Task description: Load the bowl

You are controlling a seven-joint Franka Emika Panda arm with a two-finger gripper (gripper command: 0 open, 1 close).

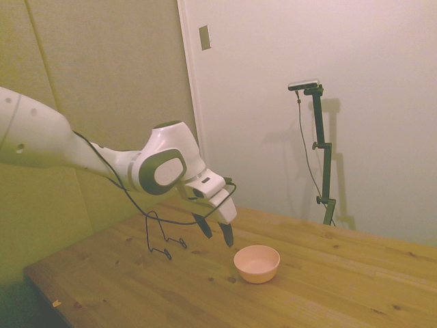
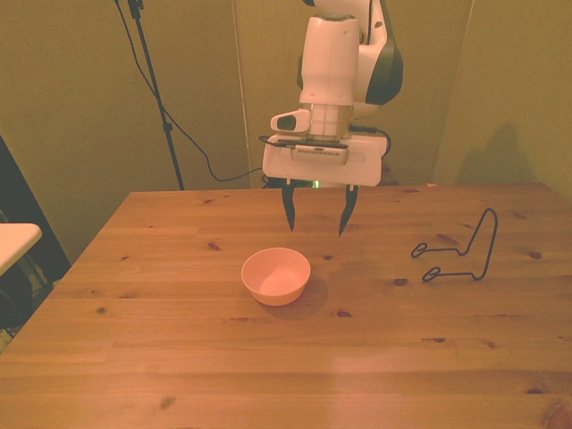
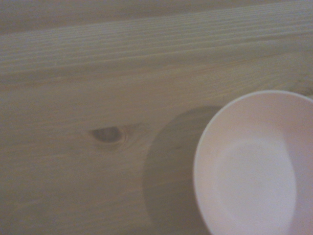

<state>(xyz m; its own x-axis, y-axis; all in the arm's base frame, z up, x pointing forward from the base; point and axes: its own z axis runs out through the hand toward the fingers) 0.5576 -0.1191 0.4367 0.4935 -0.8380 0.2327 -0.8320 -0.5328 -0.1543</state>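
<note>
I next need to take hold of the bowl's thin side at its rim with my gripper to load the bowl, since the bowl is wide and round across its open top.
The pale pink bowl stands upright on the wooden table, and nothing lies inside it. In the wrist view the bowl fills one corner, its inside bare. My gripper hangs open above the table, just behind the bowl and a little toward the front view's right. Nothing is between the fingers. A thin black wire rack rests on the table at the front view's right, well apart from the bowl.
The wooden table stretches wide around the bowl. A tripod pole and cables stand behind the table at the front view's left. A pale object pokes in at the left edge.
</note>
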